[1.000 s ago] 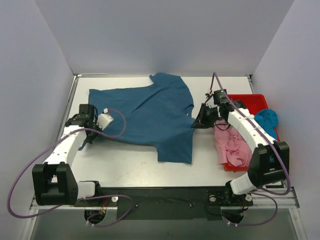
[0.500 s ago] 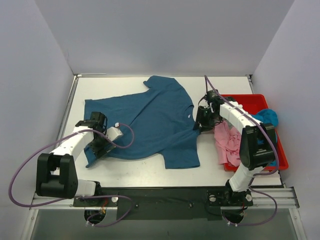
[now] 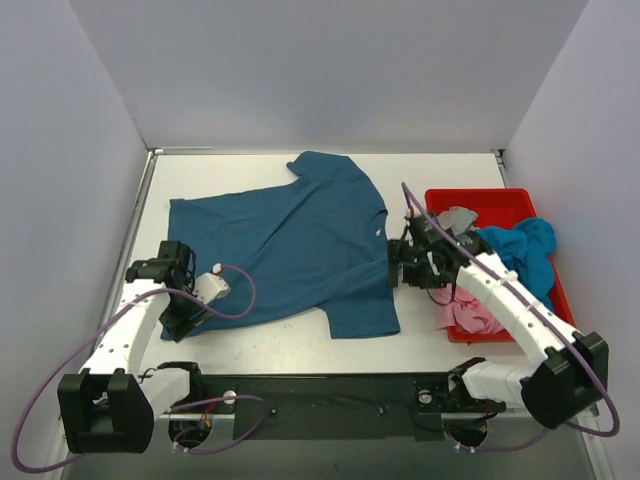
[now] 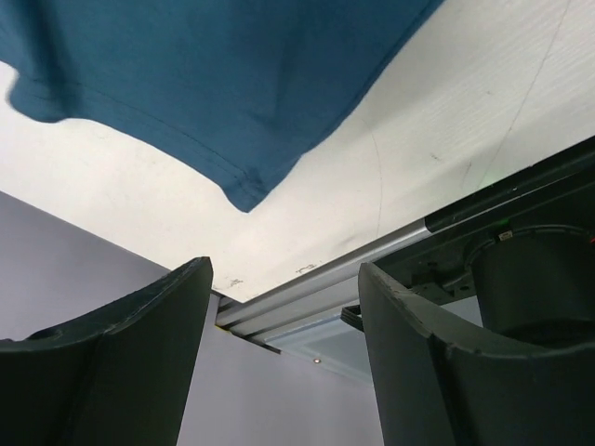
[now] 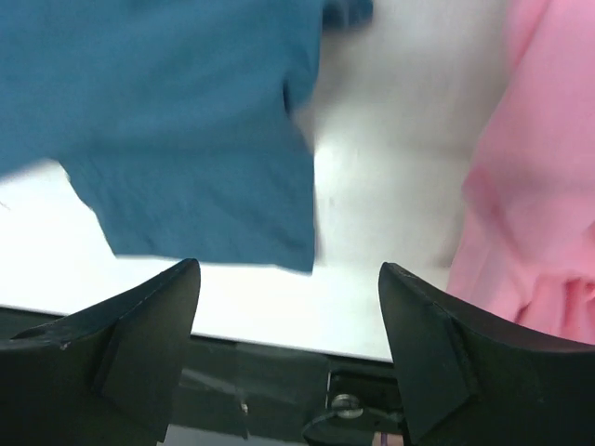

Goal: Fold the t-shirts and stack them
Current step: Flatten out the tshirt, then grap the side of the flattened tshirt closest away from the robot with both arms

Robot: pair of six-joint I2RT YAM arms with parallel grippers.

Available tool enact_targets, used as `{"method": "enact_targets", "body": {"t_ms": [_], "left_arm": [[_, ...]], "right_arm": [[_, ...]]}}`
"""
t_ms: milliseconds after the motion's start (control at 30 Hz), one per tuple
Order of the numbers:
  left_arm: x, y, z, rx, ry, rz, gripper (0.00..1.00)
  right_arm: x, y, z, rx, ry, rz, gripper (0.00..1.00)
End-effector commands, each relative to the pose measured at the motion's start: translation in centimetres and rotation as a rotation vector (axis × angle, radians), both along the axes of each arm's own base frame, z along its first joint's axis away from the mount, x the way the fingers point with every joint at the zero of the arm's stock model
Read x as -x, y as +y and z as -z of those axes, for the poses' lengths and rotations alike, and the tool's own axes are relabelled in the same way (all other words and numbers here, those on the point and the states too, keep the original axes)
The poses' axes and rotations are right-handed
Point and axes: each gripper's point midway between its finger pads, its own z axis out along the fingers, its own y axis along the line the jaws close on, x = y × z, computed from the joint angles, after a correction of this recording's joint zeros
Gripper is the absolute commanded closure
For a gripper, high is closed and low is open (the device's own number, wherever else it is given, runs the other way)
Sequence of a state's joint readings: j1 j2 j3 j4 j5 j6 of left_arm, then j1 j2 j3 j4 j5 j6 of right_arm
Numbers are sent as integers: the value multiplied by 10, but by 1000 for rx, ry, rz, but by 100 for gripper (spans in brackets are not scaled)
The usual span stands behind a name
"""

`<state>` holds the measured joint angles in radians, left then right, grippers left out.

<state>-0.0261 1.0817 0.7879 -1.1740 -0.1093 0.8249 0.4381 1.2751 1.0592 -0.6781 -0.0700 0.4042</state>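
My left gripper should grab the dark teal t-shirt [image 3: 290,245] by its near corner next, to fold the t-shirt's near edge over it.
A dark teal t-shirt [image 3: 290,245] lies spread flat across the middle of the table. My left gripper [image 3: 183,316] hangs open above the shirt's near-left corner, holding nothing. In the left wrist view that corner [image 4: 214,74] lies beyond the parted fingers [image 4: 112,362], which frame the table's front rail. My right gripper [image 3: 400,268] is open beside the shirt's right edge; the right wrist view shows the right gripper [image 5: 288,307] empty above the near sleeve [image 5: 186,139]. A pink t-shirt [image 3: 470,315], a turquoise t-shirt [image 3: 522,245] and a grey t-shirt [image 3: 458,217] lie bunched in the tray.
The red tray [image 3: 500,196] sits on the right side of the table, with the pink t-shirt [image 5: 530,186] spilling over its near-left edge. White walls close in the left, back and right. The table's metal front rail [image 4: 372,255] is close under the left gripper.
Both grippers have opened and let go of the dark teal shirt, which was dragged toward the near edge and now rests flat. Both arms have drawn back toward their bases.
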Motion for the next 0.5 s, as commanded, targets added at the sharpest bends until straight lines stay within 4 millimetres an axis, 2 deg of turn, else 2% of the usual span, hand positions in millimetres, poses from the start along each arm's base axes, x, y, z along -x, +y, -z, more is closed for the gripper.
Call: {"method": "enact_targets", "body": {"t_ms": [0,33,133,200,267,333,367,400,433,467], "left_arm": [[-2,10,12,-40,3,16,25],[0,11,18,-45,23,20,25],[-6,15,29,-68,33,34,23],[-5,14,34,-66,44,46,23],[-3,13,36,-58,49,62,22],[0,13,37,-58,53,81,22],[1,14,37,-61,50,97,21],[3,14,36,-61,53,103,21],[2,14,34,-63,43,111,21],[4,13,33,-55,46,116,21]], "right_arm": [[67,-11,58,66,169,40,29],[73,-7,69,66,180,35,30],[74,-7,88,116,190,34,30],[71,-10,101,151,195,57,31],[70,-5,116,134,214,75,35],[73,5,128,95,242,76,47],[76,10,133,84,251,75,58],[77,12,135,76,257,72,66],[82,15,136,65,263,64,81],[85,17,135,54,264,62,90]]}}
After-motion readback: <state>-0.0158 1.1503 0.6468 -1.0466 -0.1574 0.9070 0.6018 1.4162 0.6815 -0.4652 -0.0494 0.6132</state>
